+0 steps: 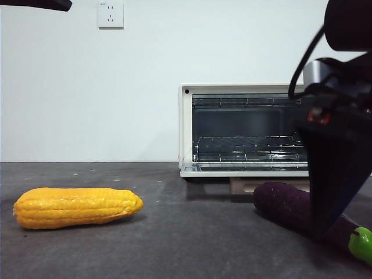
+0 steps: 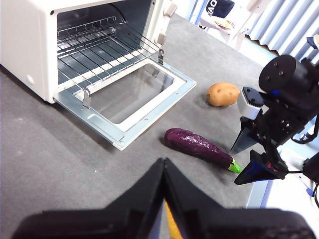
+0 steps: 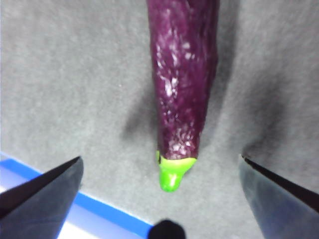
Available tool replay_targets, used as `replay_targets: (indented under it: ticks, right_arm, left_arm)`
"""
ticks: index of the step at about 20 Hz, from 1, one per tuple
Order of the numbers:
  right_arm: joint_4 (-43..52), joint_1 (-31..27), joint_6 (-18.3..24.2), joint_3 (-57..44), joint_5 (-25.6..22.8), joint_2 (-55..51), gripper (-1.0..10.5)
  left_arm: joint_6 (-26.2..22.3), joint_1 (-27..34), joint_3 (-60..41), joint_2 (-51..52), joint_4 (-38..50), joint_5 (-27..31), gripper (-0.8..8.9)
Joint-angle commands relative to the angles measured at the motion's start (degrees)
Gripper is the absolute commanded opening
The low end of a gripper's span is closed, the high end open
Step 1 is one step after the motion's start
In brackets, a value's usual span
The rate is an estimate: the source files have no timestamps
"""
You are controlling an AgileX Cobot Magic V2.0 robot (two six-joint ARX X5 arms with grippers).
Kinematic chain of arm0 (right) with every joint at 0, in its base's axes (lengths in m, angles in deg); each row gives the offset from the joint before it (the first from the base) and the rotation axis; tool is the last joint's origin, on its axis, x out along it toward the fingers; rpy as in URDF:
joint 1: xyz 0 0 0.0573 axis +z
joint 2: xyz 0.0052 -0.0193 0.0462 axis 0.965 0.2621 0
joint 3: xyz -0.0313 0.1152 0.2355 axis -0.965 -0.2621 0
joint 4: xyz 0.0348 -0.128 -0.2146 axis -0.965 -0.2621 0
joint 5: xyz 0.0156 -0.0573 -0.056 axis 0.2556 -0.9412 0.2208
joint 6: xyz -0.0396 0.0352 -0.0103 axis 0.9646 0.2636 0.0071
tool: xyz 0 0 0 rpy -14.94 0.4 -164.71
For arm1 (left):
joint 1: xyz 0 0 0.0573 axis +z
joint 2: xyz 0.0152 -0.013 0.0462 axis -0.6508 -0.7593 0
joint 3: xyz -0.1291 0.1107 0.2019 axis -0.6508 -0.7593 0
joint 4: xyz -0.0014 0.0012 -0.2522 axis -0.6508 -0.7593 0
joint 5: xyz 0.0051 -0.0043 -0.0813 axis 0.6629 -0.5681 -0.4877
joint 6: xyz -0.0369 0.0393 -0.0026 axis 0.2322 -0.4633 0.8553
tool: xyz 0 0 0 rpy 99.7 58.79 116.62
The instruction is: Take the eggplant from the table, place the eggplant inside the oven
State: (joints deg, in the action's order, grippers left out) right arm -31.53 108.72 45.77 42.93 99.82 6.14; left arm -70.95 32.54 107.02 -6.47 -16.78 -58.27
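Note:
My right gripper next grabs the eggplant (image 1: 286,204) by its purple body near the green stem (image 1: 342,232) to lay it in the oven.
The dark purple eggplant (image 1: 286,204) lies on the grey table (image 1: 192,238) in front of the open oven (image 1: 187,128), its green stem end (image 1: 361,244) pointing away from the oven. My right gripper (image 3: 160,159) hangs open just above the stem end (image 3: 172,177), one jaw on each side, not touching it. Seen from the left wrist, the eggplant (image 2: 197,146) lies just off a corner of the lowered oven door (image 2: 177,97), with the right gripper (image 2: 234,168) at its stem. My left gripper (image 2: 163,167) is shut and empty, held high and back from the oven.
A yellow corn cob (image 1: 75,207) lies at the table's left. A brown potato (image 2: 223,94) sits beyond the eggplant, near the oven door's corner. The oven (image 2: 30,35) holds a wire rack (image 2: 94,42). The table's edge (image 2: 259,196) runs just past the stem.

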Motion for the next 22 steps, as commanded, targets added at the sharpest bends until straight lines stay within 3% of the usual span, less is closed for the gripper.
replay_targets:
  ticks: [1,2,6,8,19,22]
  right_arm:
    - [1.22,0.63,-2.80,-1.33,-1.60,0.26,4.7]
    - [1.09,0.63,-2.82,-1.42,-2.60,0.26,4.0]
    - [1.16,0.63,-4.55,-1.49,-4.55,0.26,3.5]
    - [1.22,0.63,-4.76,-1.49,-4.55,0.31,2.4]
    - [3.41,1.38,-7.30,-1.51,-4.57,5.35,2.2]
    - [6.05,2.27,-7.30,-1.53,-5.38,7.04,0.5]
  left_arm:
    - [0.17,-0.24,-0.37,0.13,0.13,-0.22,-0.06]
    - [0.17,-0.31,-0.37,0.13,0.13,-0.22,-0.06]
    - [0.17,-0.31,-0.35,0.13,0.11,-0.22,-0.06]
    - [0.17,-0.61,-0.35,0.13,0.11,-0.22,-0.06]
    - [0.15,-1.01,-0.37,0.13,0.13,-0.20,-0.06]
    - [0.15,-1.01,-0.37,0.13,0.11,-0.20,-0.06]
